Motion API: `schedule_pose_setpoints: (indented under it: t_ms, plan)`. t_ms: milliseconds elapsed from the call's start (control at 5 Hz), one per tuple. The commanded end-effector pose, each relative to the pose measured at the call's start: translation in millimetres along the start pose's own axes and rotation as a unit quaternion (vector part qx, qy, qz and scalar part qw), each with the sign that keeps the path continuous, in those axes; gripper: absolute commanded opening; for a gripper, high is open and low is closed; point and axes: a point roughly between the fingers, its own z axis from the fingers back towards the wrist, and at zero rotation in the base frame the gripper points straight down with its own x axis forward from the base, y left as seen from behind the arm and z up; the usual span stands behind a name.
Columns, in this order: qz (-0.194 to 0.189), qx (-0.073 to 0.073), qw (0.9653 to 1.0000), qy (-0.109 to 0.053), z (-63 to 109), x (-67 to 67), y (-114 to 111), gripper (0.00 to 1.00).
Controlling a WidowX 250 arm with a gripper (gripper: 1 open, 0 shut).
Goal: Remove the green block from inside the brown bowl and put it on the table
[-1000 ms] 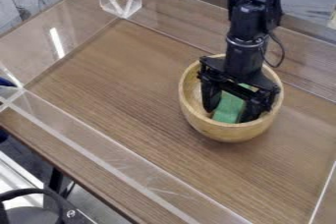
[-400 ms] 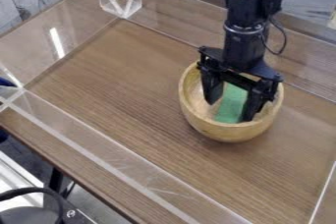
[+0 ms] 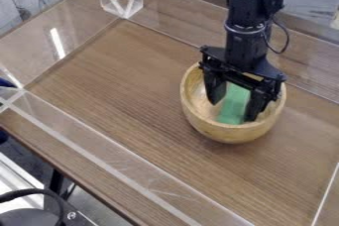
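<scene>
My gripper grabs the green block by its upper end next, to take it out of the brown bowl.
The brown bowl sits right of centre on the table. Inside it lies the green block, near the bowl's middle. My gripper hangs straight down over the bowl, open, with one black finger on each side of the block. The fingertips reach just inside the rim and stand apart from the block. The lower end of the block is partly hidden by the bowl's front wall.
Low clear acrylic walls border the tabletop on all sides. A small clear bracket stands at the back-left corner. Open wood surface stretches left and in front of the bowl.
The gripper has risen a little from deep in the bowl, staying open. The green block lies in the same place.
</scene>
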Motion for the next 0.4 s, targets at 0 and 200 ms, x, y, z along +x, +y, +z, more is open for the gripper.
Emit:
schedule_pose_setpoints:
  t_ms: [0,200]
  plan:
    - [0.007,-0.002,0.9997,-0.022,7.6,7.6,2.0,1.0]
    - [0.011,-0.003,0.9997,-0.023,5.0,8.5,3.2,1.0]
